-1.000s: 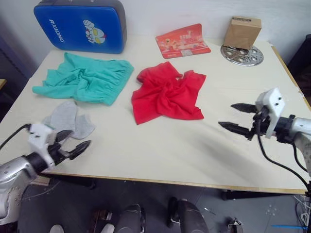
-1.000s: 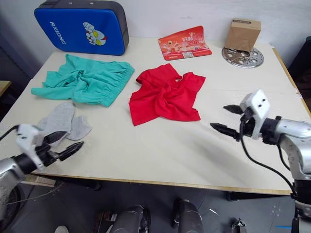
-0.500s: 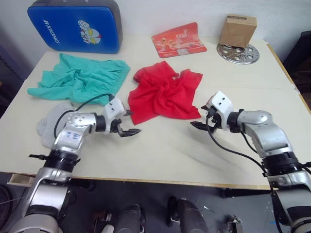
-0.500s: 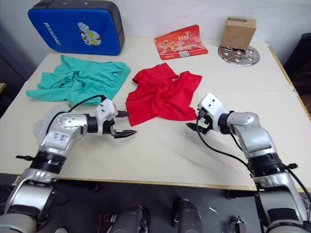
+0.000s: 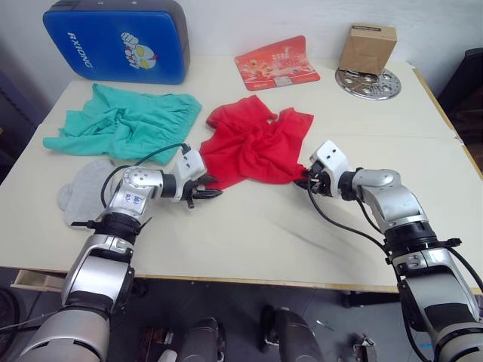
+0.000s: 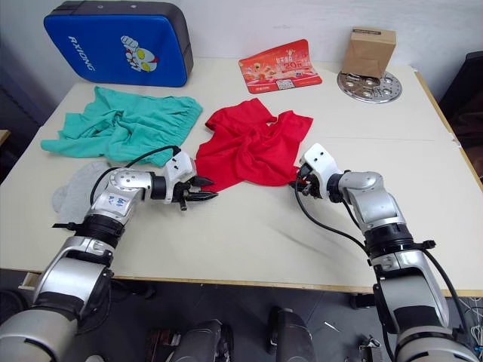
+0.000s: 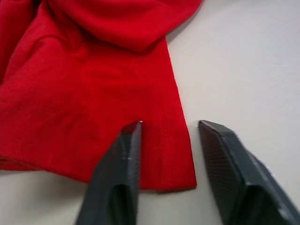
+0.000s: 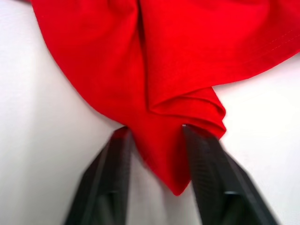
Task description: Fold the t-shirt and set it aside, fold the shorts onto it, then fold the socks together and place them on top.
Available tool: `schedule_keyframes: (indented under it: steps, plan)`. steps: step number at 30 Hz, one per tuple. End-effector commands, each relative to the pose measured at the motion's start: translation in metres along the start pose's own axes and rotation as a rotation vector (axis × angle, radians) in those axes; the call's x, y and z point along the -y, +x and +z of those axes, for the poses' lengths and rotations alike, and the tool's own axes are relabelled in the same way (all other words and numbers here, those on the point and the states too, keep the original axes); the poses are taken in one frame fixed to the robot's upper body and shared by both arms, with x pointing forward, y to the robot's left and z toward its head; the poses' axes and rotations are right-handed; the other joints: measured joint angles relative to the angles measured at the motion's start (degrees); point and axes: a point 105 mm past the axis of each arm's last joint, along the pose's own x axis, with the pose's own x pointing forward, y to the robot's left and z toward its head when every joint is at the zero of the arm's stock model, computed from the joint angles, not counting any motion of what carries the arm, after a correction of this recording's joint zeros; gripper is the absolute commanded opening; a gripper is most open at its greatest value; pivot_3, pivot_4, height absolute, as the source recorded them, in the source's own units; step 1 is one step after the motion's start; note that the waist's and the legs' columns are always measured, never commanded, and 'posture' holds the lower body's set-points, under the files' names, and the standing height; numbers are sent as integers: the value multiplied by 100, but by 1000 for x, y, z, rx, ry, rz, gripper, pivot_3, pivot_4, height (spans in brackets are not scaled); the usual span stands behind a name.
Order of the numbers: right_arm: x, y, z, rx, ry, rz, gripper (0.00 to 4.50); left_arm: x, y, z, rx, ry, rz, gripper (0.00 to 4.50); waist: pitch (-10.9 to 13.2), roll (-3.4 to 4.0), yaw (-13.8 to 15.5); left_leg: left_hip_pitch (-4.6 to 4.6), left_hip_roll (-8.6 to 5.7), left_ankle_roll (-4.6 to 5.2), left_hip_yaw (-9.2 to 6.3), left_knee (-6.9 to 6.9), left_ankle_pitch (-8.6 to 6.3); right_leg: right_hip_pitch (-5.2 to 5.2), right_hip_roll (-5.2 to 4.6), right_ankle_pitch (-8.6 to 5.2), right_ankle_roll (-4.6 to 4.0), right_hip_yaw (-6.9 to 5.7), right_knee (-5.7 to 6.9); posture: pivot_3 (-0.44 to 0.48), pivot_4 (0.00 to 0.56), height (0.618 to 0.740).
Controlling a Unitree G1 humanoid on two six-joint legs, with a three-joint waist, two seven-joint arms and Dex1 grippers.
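The red t-shirt needs to be grabbed next by its flat hemmed corner with my left gripper, so I can spread the crumpled cloth (image 5: pixel 259 143) smooth for folding.
The red t-shirt (image 5: pixel 256 147) lies crumpled in the middle of the table. At its near-left corner, my left gripper (image 5: pixel 205 194) has its jaws narrowed but open. In the left wrist view one finger rests on the t-shirt (image 7: pixel 93 70) and the other on the bare table beside the hem. At the near-right corner my right gripper (image 5: pixel 306 181) is also open, its two fingers flanking the pointed corner of the t-shirt (image 8: pixel 187 47). The teal shorts (image 5: pixel 124 124) lie bunched at the far left. Near my left forearm lie the grey socks (image 5: pixel 83 192).
A blue padded case (image 5: pixel 113 41) leans against the wall at the back left, with a red printed card (image 5: pixel 277 62) beside it. A cardboard box (image 5: pixel 367 47) stands on a metal disc (image 5: pixel 370 81) at the back right. The table's front edge (image 5: pixel 264 283) runs close below both arms.
Both arms have come in from the table's front corners to the t-shirt's two near corners. Both pairs of jaws have narrowed from wide open around the cloth.
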Motion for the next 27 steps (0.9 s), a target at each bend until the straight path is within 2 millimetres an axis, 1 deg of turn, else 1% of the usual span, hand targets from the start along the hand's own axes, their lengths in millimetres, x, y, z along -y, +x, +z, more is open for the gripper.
schedule_keyframes:
  steps: [1, 2, 3, 6, 10, 14, 15, 17, 20, 24, 27]
  plan:
    - [5, -7, -8, -30, 1, -23, 390, 0, -3, -6, -21, -6, -5, 714, 0, 0, 1, 0, 0, 0, 0, 0, 0, 0, 0, 0, 0, 0, 0, 0, 150, 740]
    - [6, -9, -8, -33, -2, -24, 99, 0, -4, -7, -24, -9, -5, 417, 0, 0, 1, 0, 0, 0, -1, 0, 0, 0, 0, 0, 0, 0, 0, 0, 150, 740]
    - [7, -12, -9, -34, -6, -26, 0, 0, -5, -8, -25, -10, -6, 72, 0, 0, 3, 0, 0, 0, -1, 0, 0, 0, -1, 0, 0, 0, 0, 0, 150, 740]
    - [10, -23, -7, -33, -22, -31, 0, 1, -12, -10, -31, -10, -16, 27, 0, 0, 7, -2, -2, 0, -2, 0, 0, 0, -2, 0, 0, -1, 0, 0, 150, 740]
    - [9, -50, -2, -29, -67, -1, 0, 10, -30, -10, -24, -26, -88, 27, 0, 0, -7, -3, -2, 0, -2, -5, 0, -4, -1, 0, 0, -1, -2, 0, 150, 740]
    - [-3, -86, -2, -49, -101, 61, 0, 42, -60, -16, -58, -41, -241, 27, 1, 2, -42, -4, 3, -3, 0, -12, -2, -12, 5, -1, -1, 4, -7, 0, 150, 740]
    - [-5, -92, -3, -56, -106, 70, 0, 47, -66, -18, -69, -45, -260, 27, 1, 2, -40, 0, 4, -4, 1, -12, -2, -9, 8, -1, -2, 5, -6, 0, 150, 740]
    - [-14, -109, -9, -84, -116, 103, 0, 63, -83, -21, -102, -68, -322, 27, 1, 2, -18, 1, 5, -4, 0, -9, -2, -7, 7, -1, -2, 6, -4, 0, 150, 740]
    - [-29, -134, -25, -150, -131, 167, 0, 82, -107, -23, -146, -108, -393, 27, 1, 2, 10, 4, 6, -4, -6, -9, -5, -2, 6, -2, -4, 6, -10, 0, 150, 740]
    - [-47, -159, -47, -227, -101, 223, 0, 95, -126, -25, -190, -161, -426, 27, 1, 2, 110, 5, 4, 4, -11, -6, -12, 6, -6, -2, -3, 6, -28, 0, 150, 740]
    - [-60, -174, -58, -262, -69, 259, 0, 104, -133, -26, -203, -184, -438, 27, 1, 2, 140, 8, 4, 6, -11, -8, -15, 9, -7, -3, -3, 7, -34, 0, 150, 740]
